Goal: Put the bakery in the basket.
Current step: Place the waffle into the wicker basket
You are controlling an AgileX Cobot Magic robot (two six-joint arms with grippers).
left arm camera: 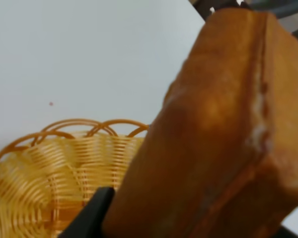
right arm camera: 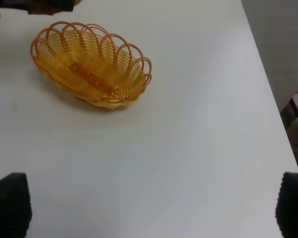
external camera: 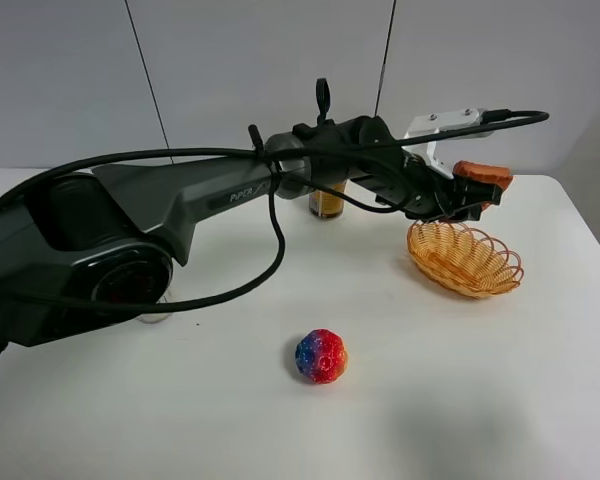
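Note:
The bakery (external camera: 483,174) hangs above the far rim of the basket, so the robot's left gripper should lower it into the basket before letting go.
The bakery (external camera: 483,174), an orange-brown wedge pastry, is held in my left gripper (external camera: 474,193), which reaches across to the right side of the table. It hangs just above the far end of the golden wicker basket (external camera: 480,285). In the left wrist view the bakery (left arm camera: 223,139) fills the frame between the dark fingers (left arm camera: 92,215), with the basket (left arm camera: 44,168) below it. My right gripper (right arm camera: 151,206) is open and empty, away from the basket (right arm camera: 141,74), and is out of the exterior view.
A round red-blue-yellow bumpy ball (external camera: 321,356) lies on the white table toward the front middle. A yellow can (external camera: 327,200) stands behind the left arm. The table's right edge (right arm camera: 268,89) runs close to the basket.

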